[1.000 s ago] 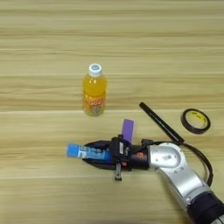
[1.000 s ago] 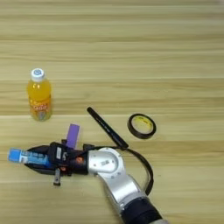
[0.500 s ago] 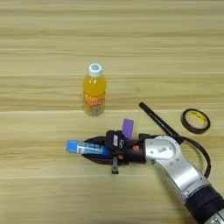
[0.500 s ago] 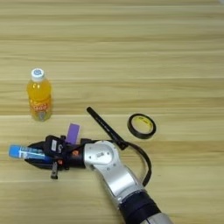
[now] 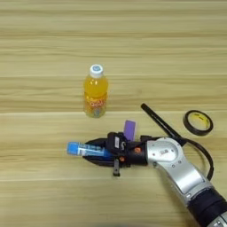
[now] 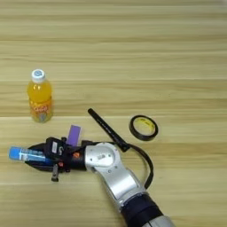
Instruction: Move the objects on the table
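Note:
The blue-and-white tube [image 5: 78, 149] lies level and low with its bottom on the wooden table and would stay there, so it is time for my right gripper to let go now.
My right gripper [image 5: 91, 151] lies low over the table [image 5: 40, 48] at the lower middle, pointing left. Its two black fingers are shut on the blue-and-white tube [image 5: 78, 149], whose blue end sticks out to the left. The flat purple block [image 5: 129, 130] lies just behind the gripper's wrist. An orange-drink bottle [image 5: 95, 94] with a white cap stands upright further back. The slim black stick [image 5: 157, 120] lies slanted right of the block. The silver forearm [image 6: 113, 170] comes in from the lower right.
A black-and-yellow tape ring [image 5: 185, 124] lies flat at the right, past the stick's near end. A black cable [image 6: 148, 162] loops off the forearm toward the stick. Bare wood stretches across the far half and the left side.
The gripper has slid a little left and away from me along the tube, and the tube's blue end has shifted slightly the same way. Bottle, block, stick and ring stay put.

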You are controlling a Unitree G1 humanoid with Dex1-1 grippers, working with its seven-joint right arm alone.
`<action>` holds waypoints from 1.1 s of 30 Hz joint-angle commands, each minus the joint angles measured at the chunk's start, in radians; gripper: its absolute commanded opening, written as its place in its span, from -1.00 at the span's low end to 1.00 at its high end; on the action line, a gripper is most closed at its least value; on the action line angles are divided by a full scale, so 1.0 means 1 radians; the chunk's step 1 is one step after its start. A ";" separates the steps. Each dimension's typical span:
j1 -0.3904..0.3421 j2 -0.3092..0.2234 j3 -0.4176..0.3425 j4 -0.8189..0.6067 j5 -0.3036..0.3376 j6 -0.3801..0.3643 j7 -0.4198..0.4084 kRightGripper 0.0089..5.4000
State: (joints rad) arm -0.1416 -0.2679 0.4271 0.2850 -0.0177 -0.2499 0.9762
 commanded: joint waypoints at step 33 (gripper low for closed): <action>-0.033 0.027 -0.142 -0.058 0.170 -0.047 -0.023 0.78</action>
State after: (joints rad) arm -0.1309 -0.2559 0.3329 0.2959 0.1076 -0.2480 0.9816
